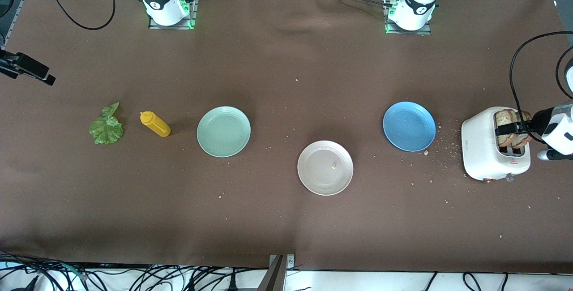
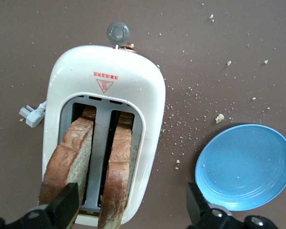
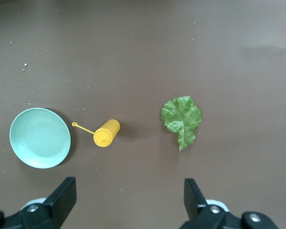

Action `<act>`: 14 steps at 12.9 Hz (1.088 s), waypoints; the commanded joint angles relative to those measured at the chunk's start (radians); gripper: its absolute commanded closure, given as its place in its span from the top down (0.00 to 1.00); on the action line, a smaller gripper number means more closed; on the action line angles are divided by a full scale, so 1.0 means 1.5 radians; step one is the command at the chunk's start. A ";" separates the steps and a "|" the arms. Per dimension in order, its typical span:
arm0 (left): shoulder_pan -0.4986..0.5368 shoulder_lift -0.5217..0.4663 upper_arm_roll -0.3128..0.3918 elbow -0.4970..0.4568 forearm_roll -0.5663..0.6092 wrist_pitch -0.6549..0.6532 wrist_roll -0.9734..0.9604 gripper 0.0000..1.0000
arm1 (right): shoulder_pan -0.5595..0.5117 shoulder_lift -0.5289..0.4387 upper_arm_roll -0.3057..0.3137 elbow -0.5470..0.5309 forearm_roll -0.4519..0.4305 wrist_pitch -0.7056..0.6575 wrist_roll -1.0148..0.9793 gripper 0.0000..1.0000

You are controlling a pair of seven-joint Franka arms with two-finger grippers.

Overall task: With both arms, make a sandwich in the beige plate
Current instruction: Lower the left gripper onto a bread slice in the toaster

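The bread slice has its lower part held by the toaster (image 1: 488, 156) slots, so my left gripper should next grab the slice by its crust edge that stands out.
The beige plate (image 1: 325, 168) lies near the table's middle with only a crumb on it. Two brown bread slices (image 1: 513, 125) stand in the slots of a white toaster (image 1: 488, 156) at the left arm's end; the left wrist view shows one slice (image 2: 69, 155), the other (image 2: 119, 162) and the toaster (image 2: 105, 90). My left gripper (image 1: 515, 129) (image 2: 131, 210) hangs open just over the toaster, one finger above a slice, the other off the toaster's side. The lettuce leaf (image 1: 106, 127) (image 3: 181, 117) lies at the right arm's end. My right gripper (image 1: 33, 72) (image 3: 128, 202) is open and empty, high over the table there.
A mint-green plate (image 1: 224, 131) (image 3: 39, 137) and an upright yellow squeeze bottle (image 1: 155, 124) (image 3: 106, 133) stand between the lettuce and the beige plate. A blue plate (image 1: 409, 126) (image 2: 244, 167) lies beside the toaster. Crumbs are scattered around the toaster.
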 commanded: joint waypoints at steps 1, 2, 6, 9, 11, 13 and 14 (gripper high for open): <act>0.003 0.002 -0.005 0.001 0.019 0.003 0.013 0.82 | -0.004 -0.009 0.004 -0.006 0.001 0.003 0.000 1.00; 0.003 0.002 -0.005 0.001 0.019 0.003 0.013 0.72 | -0.004 -0.009 0.004 -0.006 0.002 0.003 0.001 1.00; 0.003 0.005 -0.005 -0.006 0.062 0.003 0.013 0.48 | -0.004 -0.007 0.005 -0.006 0.001 0.003 0.000 1.00; 0.003 0.008 -0.005 -0.012 0.064 0.002 0.014 0.25 | -0.004 -0.007 0.005 -0.006 0.002 0.003 0.000 1.00; 0.004 0.008 -0.005 -0.012 0.064 -0.003 0.017 0.00 | -0.004 -0.006 0.005 -0.006 0.001 0.003 0.000 1.00; 0.003 0.008 -0.005 -0.011 0.063 -0.022 0.038 0.00 | -0.002 -0.006 0.005 -0.006 0.001 0.003 0.000 1.00; 0.004 0.007 -0.005 -0.002 0.062 -0.030 0.031 0.00 | -0.004 -0.006 0.005 -0.006 0.001 0.003 0.000 1.00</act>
